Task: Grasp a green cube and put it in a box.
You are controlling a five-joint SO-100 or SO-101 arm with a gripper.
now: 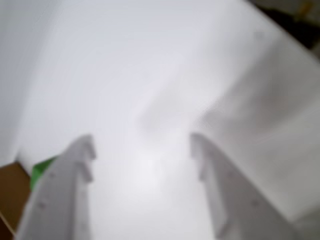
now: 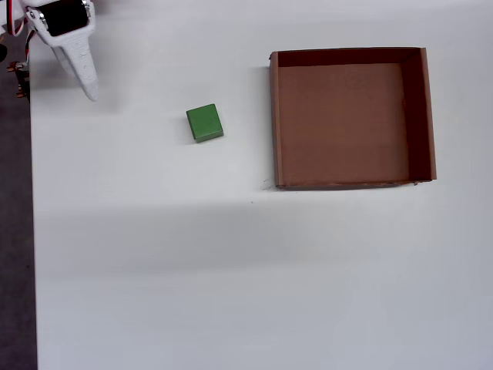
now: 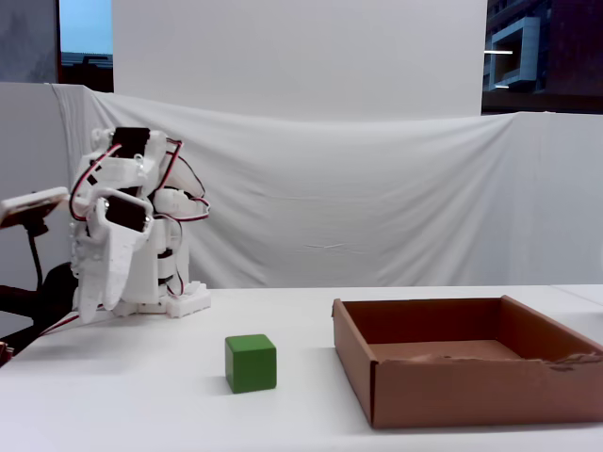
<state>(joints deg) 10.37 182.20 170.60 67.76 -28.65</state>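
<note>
My gripper grabs the green cube's two opposite sides next, to put it in the box (image 1: 12, 190).
The green cube (image 2: 204, 122) sits on the white table, left of the box in the overhead view. It shows in the fixed view (image 3: 251, 363) and as a green sliver at the lower left of the blurred wrist view (image 1: 42, 169). The box (image 2: 275, 123) is a shallow brown cardboard tray with nothing in it; its front wall shows in the fixed view (image 3: 471, 388). My gripper (image 1: 142, 145) is open and empty, its jaws only partly apart. In the overhead view the gripper (image 2: 86, 86) is at the top left, well apart from the cube. In the fixed view the gripper (image 3: 92, 306) hangs down near the arm's base.
The table's left edge (image 2: 32, 231) runs down the overhead view, with dark floor beyond it. A white cloth backdrop (image 3: 377, 207) hangs behind the table. The arm's base (image 3: 174, 301) stands at the back left.
</note>
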